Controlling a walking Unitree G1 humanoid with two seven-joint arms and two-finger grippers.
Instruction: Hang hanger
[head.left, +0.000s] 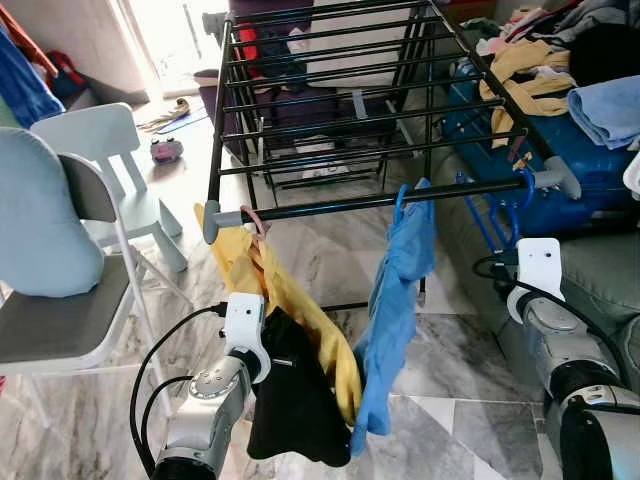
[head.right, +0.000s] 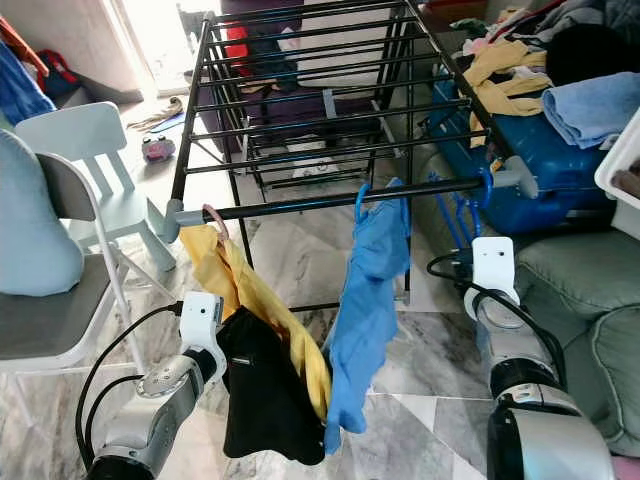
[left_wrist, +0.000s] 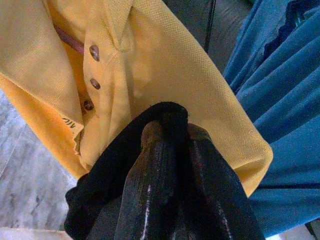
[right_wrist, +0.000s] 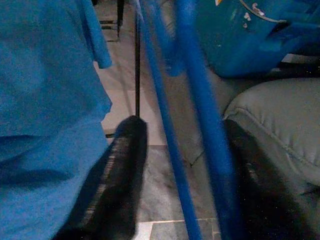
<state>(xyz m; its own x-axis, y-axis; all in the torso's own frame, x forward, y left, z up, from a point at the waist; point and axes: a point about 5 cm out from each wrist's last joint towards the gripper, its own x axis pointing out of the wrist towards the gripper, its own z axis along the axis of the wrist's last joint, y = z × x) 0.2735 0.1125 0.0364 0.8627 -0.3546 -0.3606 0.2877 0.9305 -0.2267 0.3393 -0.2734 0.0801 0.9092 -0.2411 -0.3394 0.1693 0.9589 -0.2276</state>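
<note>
The hook of the blue hanger is looped around the rack's front bar, so my right gripper should next grab the hanger by its free lower end (head.left: 509, 238).
A black drying rack (head.left: 330, 110) stands before me, its front bar (head.left: 380, 200) nearest. An empty blue hanger (head.left: 497, 215) hooks over that bar's right end. My right gripper (right_wrist: 182, 125) is just below it, open, with the hanger's blue bars (right_wrist: 200, 100) running between its fingers. On the same bar hang a blue shirt (head.left: 395, 300) on a blue hanger and a yellow shirt (head.left: 290, 300) on a pink hanger (head.left: 253, 218). Low on the left, my left gripper (left_wrist: 170, 130) is shut on a black garment (head.left: 295, 395) that droops against the yellow shirt.
A grey chair (head.left: 70, 320) with a pale blue cushion and a small light blue chair (head.left: 115, 150) stand on the left. A blue suitcase (head.left: 560, 160) piled with clothes and a grey sofa (head.left: 600, 270) crowd the right. Marble floor (head.left: 450, 400) lies under the rack.
</note>
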